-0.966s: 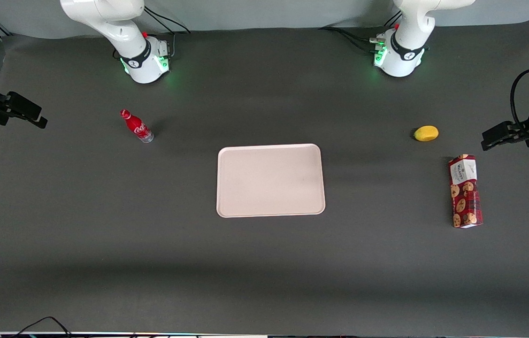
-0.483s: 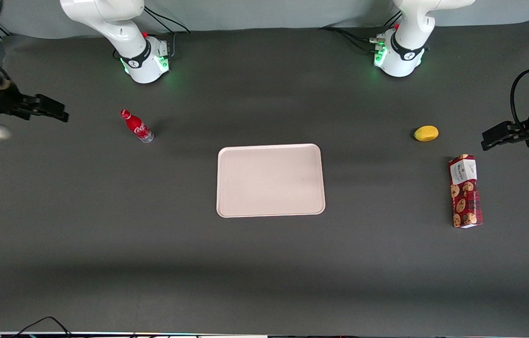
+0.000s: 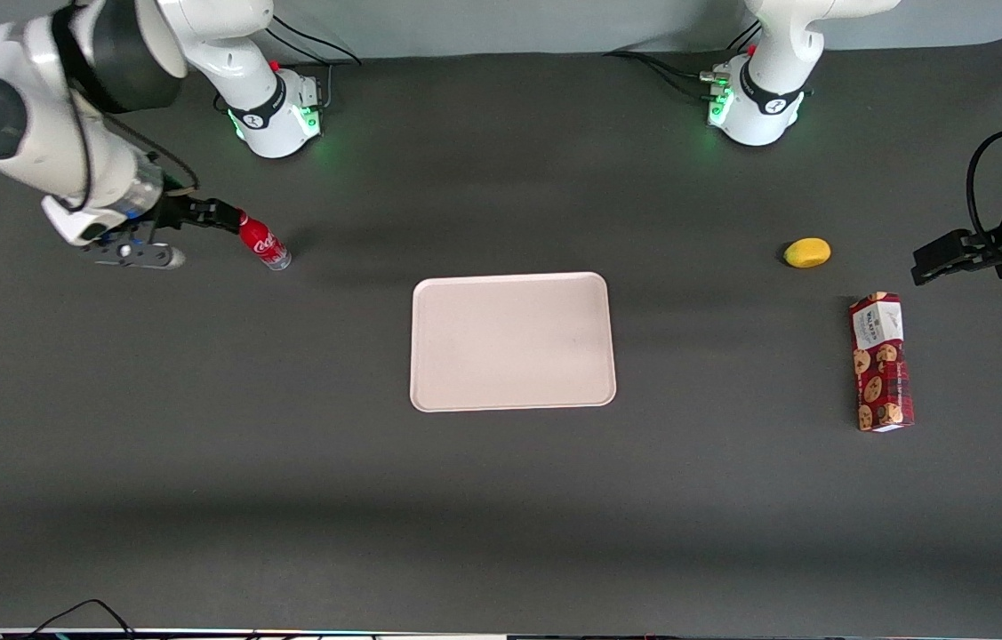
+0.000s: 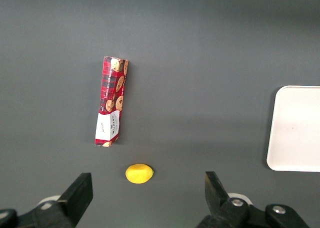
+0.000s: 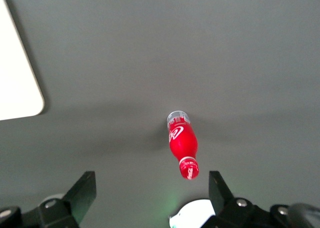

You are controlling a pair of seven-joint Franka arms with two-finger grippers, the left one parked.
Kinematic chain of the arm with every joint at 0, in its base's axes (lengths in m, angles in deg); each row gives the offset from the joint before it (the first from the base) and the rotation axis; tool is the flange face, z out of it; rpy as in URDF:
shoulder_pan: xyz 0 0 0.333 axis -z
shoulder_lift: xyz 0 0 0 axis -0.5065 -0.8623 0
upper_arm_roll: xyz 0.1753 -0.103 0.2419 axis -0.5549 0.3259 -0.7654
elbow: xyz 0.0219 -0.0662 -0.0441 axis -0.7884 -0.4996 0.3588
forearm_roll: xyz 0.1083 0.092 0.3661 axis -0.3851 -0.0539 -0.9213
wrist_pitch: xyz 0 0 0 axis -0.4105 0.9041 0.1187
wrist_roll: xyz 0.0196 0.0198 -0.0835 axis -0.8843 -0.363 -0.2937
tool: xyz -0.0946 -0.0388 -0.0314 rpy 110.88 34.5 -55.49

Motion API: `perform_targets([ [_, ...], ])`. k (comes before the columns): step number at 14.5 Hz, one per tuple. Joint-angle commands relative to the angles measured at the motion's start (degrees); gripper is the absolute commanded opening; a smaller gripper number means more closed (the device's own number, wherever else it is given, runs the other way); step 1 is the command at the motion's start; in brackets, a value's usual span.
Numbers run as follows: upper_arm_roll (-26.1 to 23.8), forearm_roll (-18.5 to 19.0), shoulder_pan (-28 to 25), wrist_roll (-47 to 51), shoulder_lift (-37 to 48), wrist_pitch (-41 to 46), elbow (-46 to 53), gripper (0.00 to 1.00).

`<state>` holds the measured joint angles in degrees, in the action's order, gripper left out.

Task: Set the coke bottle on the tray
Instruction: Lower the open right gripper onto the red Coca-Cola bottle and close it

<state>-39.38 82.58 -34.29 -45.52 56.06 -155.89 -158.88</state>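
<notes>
My right gripper needs to grab the small red coke bottle by its cap end (image 5: pixel 189 169) next, so it can place the bottle on the tray.
The coke bottle (image 3: pixel 262 242), small and red with white script and a clear base, stands upright on the dark table toward the working arm's end, near that arm's base. It also shows in the right wrist view (image 5: pixel 183 143), with its red cap toward the camera. My right gripper (image 3: pixel 220 216) hovers above the table beside the bottle's cap, open and empty. In the right wrist view the gripper (image 5: pixel 152 190) has its fingers (image 5: pixel 86 190) spread wide, with the cap just ahead of the gap. The pale pinkish-beige tray (image 3: pixel 513 341) lies empty at the table's middle, and its corner shows in the right wrist view (image 5: pixel 15 88).
A yellow lemon (image 3: pixel 807 252) and a red cookie-printed box (image 3: pixel 881 362) lie toward the parked arm's end. Both show in the left wrist view, the lemon (image 4: pixel 139 173) and the box (image 4: pixel 111 108). The working arm's white base (image 3: pixel 274 111) stands close to the bottle.
My right arm has swung in from the table's end toward the bottle, and the gripper now sits beside its cap. The bottle, tray, lemon and box have not moved.
</notes>
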Motion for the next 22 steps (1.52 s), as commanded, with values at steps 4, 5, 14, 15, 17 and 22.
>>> perform_targets([
  [4,-1.1,-1.0,0.61,0.55,9.3,-14.35,-19.88,1.0],
  [5,-1.01,-1.0,0.78,-0.06,10.0,-16.89,-22.25,1.0],
  [14,-0.31,-0.83,2.1,-4.19,10.54,-22.45,-27.54,0.81],
  [15,-0.31,-0.83,2.1,-4.2,10.8,-22.36,-27.63,0.62],
  [17,-0.31,-0.83,2.1,-4.2,10.89,-22.27,-27.63,0.22],
  [22,-0.39,-0.74,1.58,-4.2,10.36,-21.84,-26.93,0.0],
])
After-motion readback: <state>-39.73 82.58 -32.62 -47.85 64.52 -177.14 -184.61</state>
